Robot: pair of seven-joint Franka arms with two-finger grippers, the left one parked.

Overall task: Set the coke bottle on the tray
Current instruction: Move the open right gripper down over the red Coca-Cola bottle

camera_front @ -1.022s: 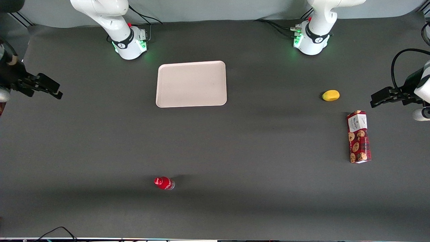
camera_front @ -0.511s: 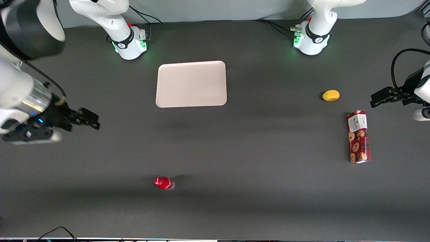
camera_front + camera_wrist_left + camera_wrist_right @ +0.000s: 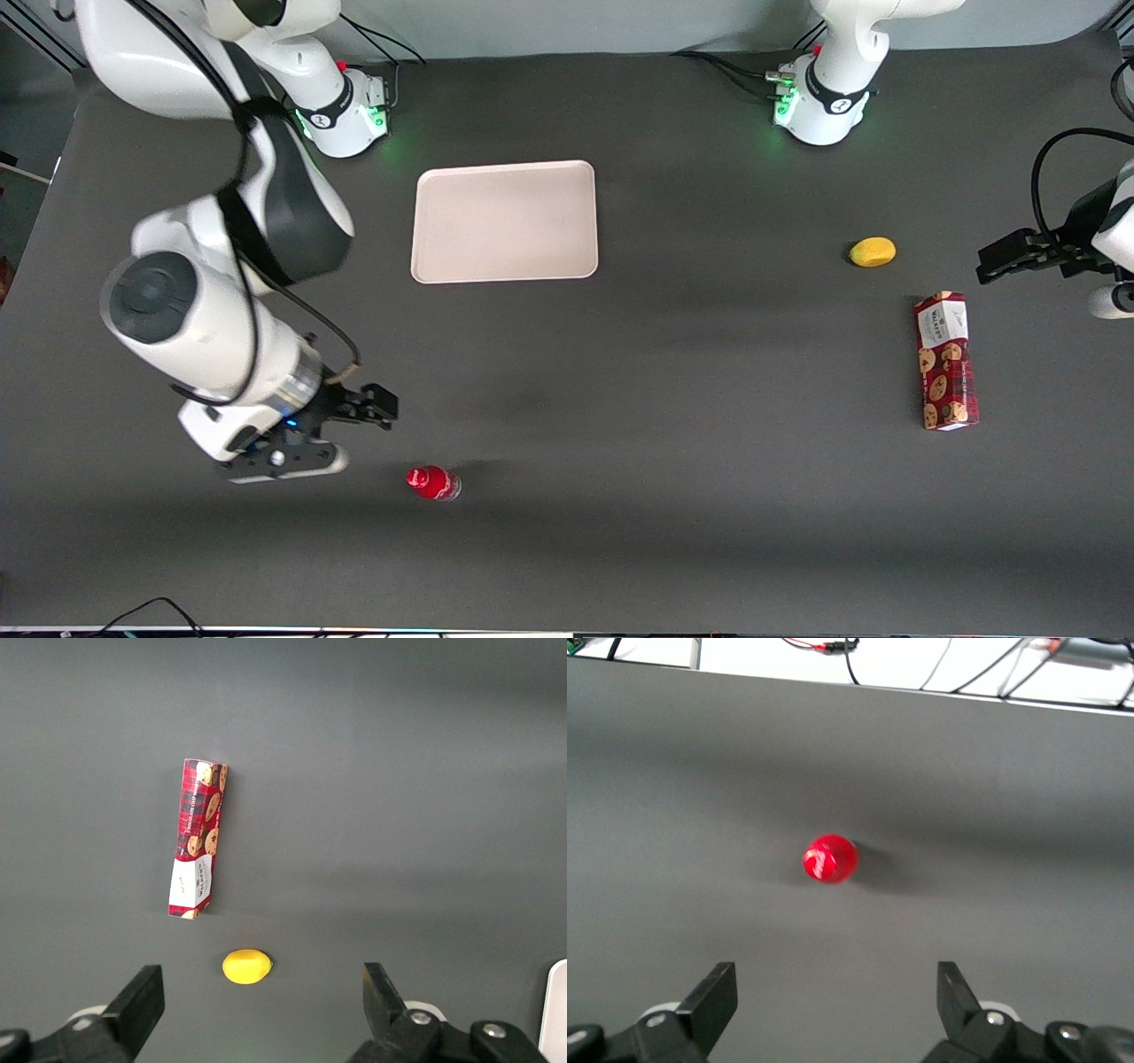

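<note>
I next need to grab the bottle with my right gripper by its red capped top [image 3: 420,478], so that I can set the coke bottle on the tray [image 3: 504,221].
The coke bottle [image 3: 433,483], small with a red cap and clear base, stands upright on the dark table, nearer to the front camera than the tray. It also shows in the right wrist view [image 3: 830,858], seen from above. The pale pink-beige tray [image 3: 504,221] lies flat near the arm bases. My right gripper [image 3: 376,409] is open and empty. It hovers above the table, a little farther from the front camera than the bottle and slightly toward the working arm's end. Its two dark fingers [image 3: 718,996] stand wide apart, clear of the bottle.
A red cookie box [image 3: 946,361] and a yellow lemon [image 3: 873,252] lie toward the parked arm's end of the table; both also show in the left wrist view, the box [image 3: 197,838] and the lemon [image 3: 246,966]. Cables run along the table's near edge [image 3: 850,656].
My right arm has swung in from the working arm's end of the table toward the bottle, coming nearer to the front camera. The bottle and tray have not moved.
</note>
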